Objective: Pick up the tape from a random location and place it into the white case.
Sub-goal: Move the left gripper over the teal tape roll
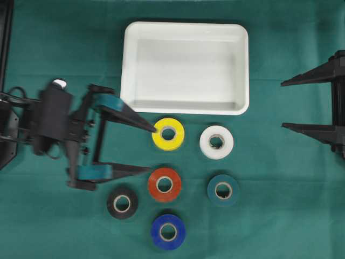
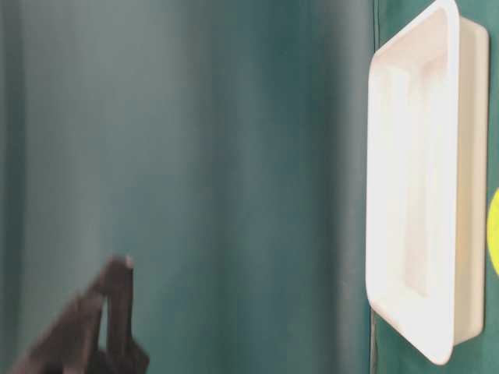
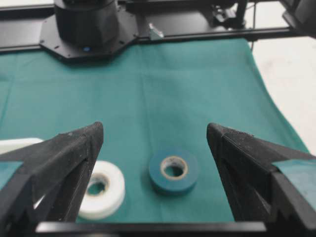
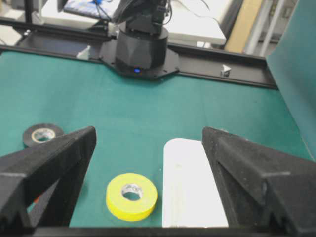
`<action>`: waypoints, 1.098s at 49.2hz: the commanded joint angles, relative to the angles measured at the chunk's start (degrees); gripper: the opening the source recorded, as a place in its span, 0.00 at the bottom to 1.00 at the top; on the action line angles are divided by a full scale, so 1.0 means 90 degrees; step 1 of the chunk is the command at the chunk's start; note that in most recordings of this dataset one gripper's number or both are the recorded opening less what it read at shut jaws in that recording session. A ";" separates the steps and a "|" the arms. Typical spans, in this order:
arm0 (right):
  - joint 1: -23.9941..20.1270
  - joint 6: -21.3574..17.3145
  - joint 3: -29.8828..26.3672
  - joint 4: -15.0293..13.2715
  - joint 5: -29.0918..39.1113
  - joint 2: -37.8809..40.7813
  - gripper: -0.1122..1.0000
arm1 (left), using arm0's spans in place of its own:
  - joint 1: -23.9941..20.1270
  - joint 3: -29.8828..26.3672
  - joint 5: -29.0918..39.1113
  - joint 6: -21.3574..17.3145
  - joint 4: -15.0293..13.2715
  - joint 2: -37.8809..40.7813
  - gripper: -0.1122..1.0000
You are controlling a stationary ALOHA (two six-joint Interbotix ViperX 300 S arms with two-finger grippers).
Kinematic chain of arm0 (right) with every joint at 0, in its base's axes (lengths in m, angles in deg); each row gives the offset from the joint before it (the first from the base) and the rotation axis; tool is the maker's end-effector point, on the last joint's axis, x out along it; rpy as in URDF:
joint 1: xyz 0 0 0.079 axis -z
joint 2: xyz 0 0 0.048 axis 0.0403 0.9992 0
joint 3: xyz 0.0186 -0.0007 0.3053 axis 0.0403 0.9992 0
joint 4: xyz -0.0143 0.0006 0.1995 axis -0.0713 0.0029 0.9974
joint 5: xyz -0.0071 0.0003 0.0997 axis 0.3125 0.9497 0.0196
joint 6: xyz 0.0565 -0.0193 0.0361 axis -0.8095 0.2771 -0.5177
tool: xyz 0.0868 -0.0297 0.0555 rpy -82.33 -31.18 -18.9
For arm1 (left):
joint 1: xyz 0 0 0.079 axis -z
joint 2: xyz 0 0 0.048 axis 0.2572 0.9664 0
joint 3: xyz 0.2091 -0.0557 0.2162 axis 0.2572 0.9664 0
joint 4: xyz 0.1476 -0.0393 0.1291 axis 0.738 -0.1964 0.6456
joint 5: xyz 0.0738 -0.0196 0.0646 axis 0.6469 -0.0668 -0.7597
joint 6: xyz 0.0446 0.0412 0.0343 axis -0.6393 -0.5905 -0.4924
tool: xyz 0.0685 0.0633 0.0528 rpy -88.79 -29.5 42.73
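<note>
My left gripper pinches the roll by its narrow ring wall point(image 1: 222, 178) next, since the wide teal roll has an open hole in its middle point(image 1: 223, 190).
The white case point(image 1: 186, 26) lies empty at the back middle of the green cloth; it also shows in the table-level view point(image 2: 413, 187) and the right wrist view point(image 4: 190, 187). Several tape rolls lie in front of it: yellow point(image 1: 168, 134), white point(image 1: 216, 142), red point(image 1: 164, 184), teal point(image 1: 223, 190), black point(image 1: 122, 203) and blue point(image 1: 168, 232). My left gripper point(image 1: 152, 149) is open and empty; its upper fingertip overlaps the yellow roll's left edge, its lower one points at the red roll. My right gripper point(image 1: 283, 104) is open and empty at the right edge.
The left wrist view shows the white roll point(image 3: 98, 190) and the teal roll point(image 3: 174, 170) ahead of the open jaws. The right wrist view shows the yellow roll point(image 4: 132, 196) and the black roll point(image 4: 42, 134). Black arm bases and frame rails stand at both ends.
</note>
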 commanded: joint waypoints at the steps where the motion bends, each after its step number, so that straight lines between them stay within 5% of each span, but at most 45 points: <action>1: 0.0010 0.0010 -0.0166 -0.0010 -0.0020 0.0039 0.92 | 0.0049 -0.0518 0.0068 -0.0049 -0.0010 0.0293 0.97; 28: 0.0010 0.0029 -0.0186 -0.0029 -0.0020 0.0098 0.92 | 0.0059 -0.2979 0.1250 -0.0430 0.0020 0.2119 0.97; 54: 0.0010 0.0029 -0.0205 -0.0049 -0.0020 0.0107 0.92 | 0.0010 -0.3857 0.1572 -0.0566 0.0020 0.2949 0.97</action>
